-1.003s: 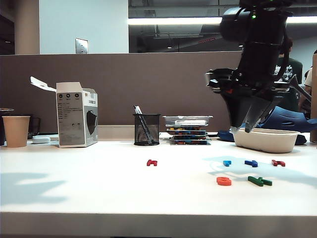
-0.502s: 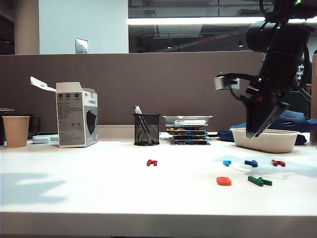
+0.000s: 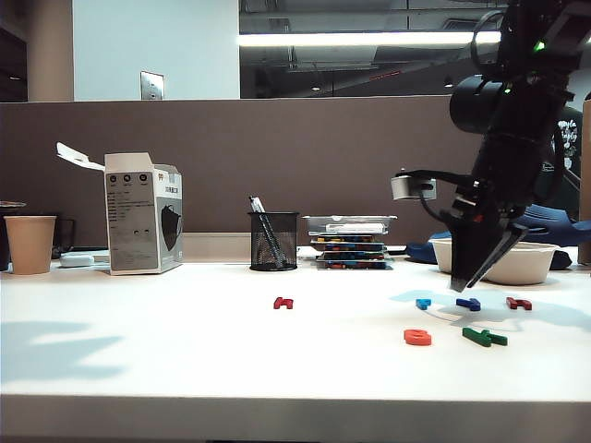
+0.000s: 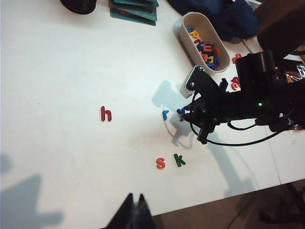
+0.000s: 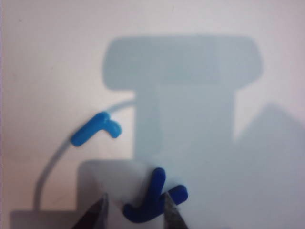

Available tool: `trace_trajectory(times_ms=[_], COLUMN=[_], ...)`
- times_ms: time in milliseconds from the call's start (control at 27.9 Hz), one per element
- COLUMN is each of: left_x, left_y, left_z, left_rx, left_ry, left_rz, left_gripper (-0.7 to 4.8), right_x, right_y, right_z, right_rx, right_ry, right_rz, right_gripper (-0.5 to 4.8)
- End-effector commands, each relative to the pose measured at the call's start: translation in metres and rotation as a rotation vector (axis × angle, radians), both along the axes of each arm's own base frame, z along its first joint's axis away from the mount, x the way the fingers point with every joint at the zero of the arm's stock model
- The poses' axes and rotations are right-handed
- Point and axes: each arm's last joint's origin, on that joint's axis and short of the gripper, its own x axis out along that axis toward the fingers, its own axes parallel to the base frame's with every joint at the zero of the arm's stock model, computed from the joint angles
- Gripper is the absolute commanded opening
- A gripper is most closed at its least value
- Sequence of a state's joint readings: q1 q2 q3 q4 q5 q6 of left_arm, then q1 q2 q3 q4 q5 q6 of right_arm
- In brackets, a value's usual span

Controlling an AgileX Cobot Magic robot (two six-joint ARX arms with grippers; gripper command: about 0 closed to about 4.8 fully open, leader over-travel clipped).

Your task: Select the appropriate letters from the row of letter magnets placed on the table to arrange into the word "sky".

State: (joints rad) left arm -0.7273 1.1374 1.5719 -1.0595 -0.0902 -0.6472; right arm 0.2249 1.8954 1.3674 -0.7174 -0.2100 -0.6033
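Observation:
The dark blue y has to be placed in the word "sky". My right gripper should next take hold of the y by its upper left stroke.
On the white table [image 3: 185, 360] the orange-red s [image 3: 417, 338] and the dark green k [image 3: 484, 337] lie side by side near the front; the left wrist view shows the same s [image 4: 161, 163] and k [image 4: 179, 160]. Behind them lies the dark blue y [image 3: 468, 304]. My right gripper [image 3: 466, 281] points down just above it. It is open, and in the right wrist view its fingertips [image 5: 136, 211] straddle the y [image 5: 153, 196], one tip at the letter's edge. My left gripper [image 4: 136, 199] is shut and holds nothing, above the table's front edge.
A light-blue r [image 3: 423, 303] lies just left of the y, a red letter [image 3: 518, 303] to its right and a dark-red h [image 3: 283, 303] farther left. A white bowl [image 3: 526, 263] of letters, a stack of trays [image 3: 351, 242], a pen holder [image 3: 273, 240], a box [image 3: 143, 214] and a paper cup [image 3: 30, 244] line the back.
My right arm has swung right and come down from in front of the bowl to just over the dark blue y, and its wrist has turned. The letters have not moved.

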Motion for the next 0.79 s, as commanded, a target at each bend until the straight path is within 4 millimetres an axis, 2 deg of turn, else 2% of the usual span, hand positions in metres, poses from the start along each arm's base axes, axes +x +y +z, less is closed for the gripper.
trace_trajectory(times_ms=[36, 788], left_x=[0.000, -0.001], left_y=[0.001, 0.001], left_z=[0.002, 0.002], left_rx=[-0.004, -0.005], left_ry=[-0.011, -0.012], left_rz=[-0.001, -0.001], left_gripper=[-0.05, -0.05], right_x=[0.006, 0.011], right_y=[0.001, -0.001], right_z=[0.001, -0.012], right_rx=[0.005, -0.042], right_ry=[-0.026, 0.010], right_rz=[0.004, 0.009], right_gripper=[1.46, 1.44])
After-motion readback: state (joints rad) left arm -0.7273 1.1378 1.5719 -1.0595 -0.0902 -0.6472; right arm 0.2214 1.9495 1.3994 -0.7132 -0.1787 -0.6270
